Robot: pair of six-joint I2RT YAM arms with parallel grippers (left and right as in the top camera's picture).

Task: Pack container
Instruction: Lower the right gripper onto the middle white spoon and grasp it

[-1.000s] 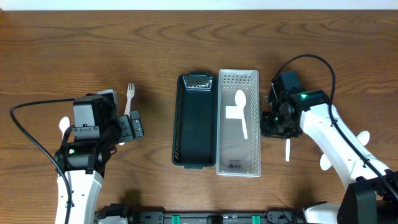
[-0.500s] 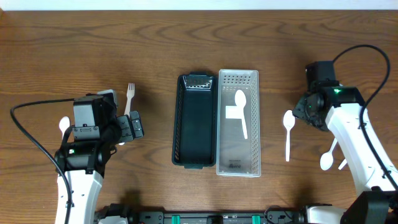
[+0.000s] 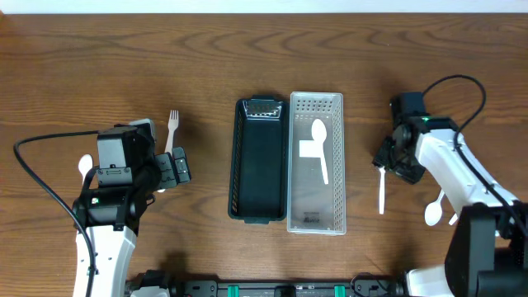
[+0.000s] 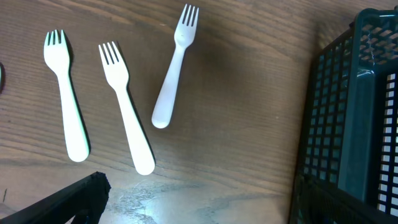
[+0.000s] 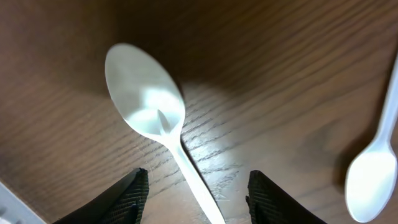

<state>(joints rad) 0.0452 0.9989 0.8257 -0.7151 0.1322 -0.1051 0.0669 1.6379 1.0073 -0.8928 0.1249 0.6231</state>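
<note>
The fingers stop above the spoon's handle (image 3: 382,182) (image 5: 197,185), so it is too early to close. My right gripper lowers next, then closes on the handle.
A dark green basket (image 3: 260,161) and a clear plastic tray (image 3: 316,206) stand side by side at the table's middle. The tray holds one white spoon (image 3: 320,148). My right gripper (image 3: 386,162) is open, its fingers (image 5: 196,199) either side of the handle of a white spoon (image 5: 149,112) lying on the table; that spoon's handle shows overhead (image 3: 381,194). My left gripper (image 3: 176,167) is open and empty beside three white forks (image 4: 127,112) lying on the wood. The basket's mesh wall shows in the left wrist view (image 4: 329,124).
Another white spoon (image 3: 433,212) lies at the right, also showing in the right wrist view (image 5: 373,168). A white spoon (image 3: 85,166) lies at the far left beside my left arm. One fork (image 3: 172,130) shows overhead above my left gripper.
My right arm swung away from the tray to the right, then came back down over the spoon on the table. The left arm has not moved.
</note>
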